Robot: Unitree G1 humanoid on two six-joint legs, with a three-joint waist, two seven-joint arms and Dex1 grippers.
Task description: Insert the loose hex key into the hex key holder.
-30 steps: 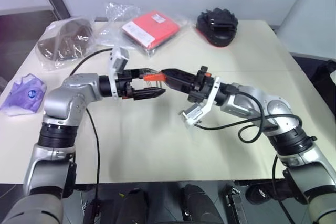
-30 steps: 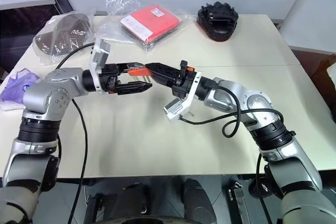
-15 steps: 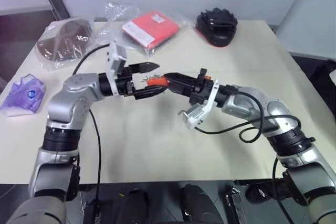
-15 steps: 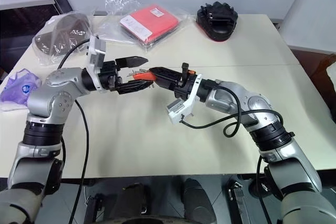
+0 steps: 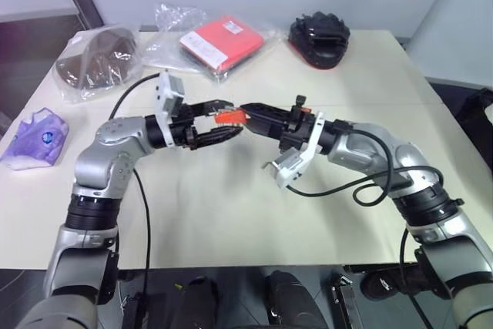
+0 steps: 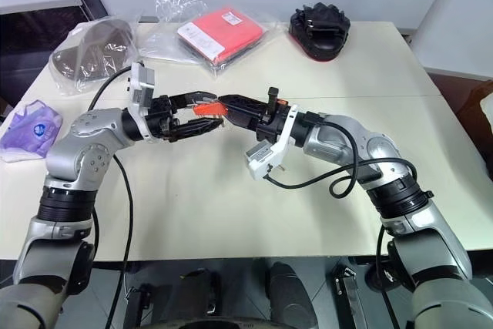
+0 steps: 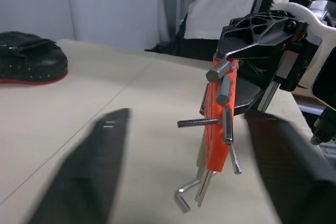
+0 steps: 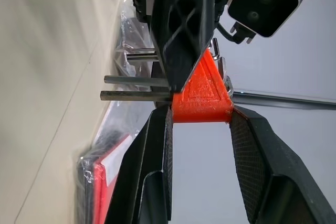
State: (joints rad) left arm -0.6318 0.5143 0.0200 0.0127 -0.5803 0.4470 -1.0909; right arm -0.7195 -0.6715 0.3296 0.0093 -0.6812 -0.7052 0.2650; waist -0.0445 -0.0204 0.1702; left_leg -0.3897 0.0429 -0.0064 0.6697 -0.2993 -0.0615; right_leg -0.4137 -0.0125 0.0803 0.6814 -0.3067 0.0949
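The other gripper's black fingers cover the holder's top end, and my left gripper should next grab the holder by the flat sides of its lower end (image 7: 216,153).
My right gripper (image 5: 245,113) is shut on the hex key holder (image 5: 228,116), an orange-red block held in the air over the table's middle. In the right wrist view the holder (image 8: 201,95) sits wedged between both black fingers. Short dark keys stick out of it sideways. My left gripper (image 5: 231,119) faces it from the other side, open, with one finger above the holder and one below. Its blurred fingers (image 7: 89,177) stand apart from the holder (image 7: 212,129). A thin grey L-shaped rod, the loose hex key (image 7: 188,188), hangs at the holder's lower end.
At the back of the cream table (image 5: 231,213) lie a red packet in clear plastic (image 5: 219,40), a black padded object (image 5: 318,36) and a brown item in a bag (image 5: 96,55). A purple plastic bag (image 5: 38,138) lies at the left edge. Cables loop from both wrists.
The left gripper's fingers, spread wide half a second ago, have drawn closer around the holder. The right gripper has kept its grip and stayed in place.
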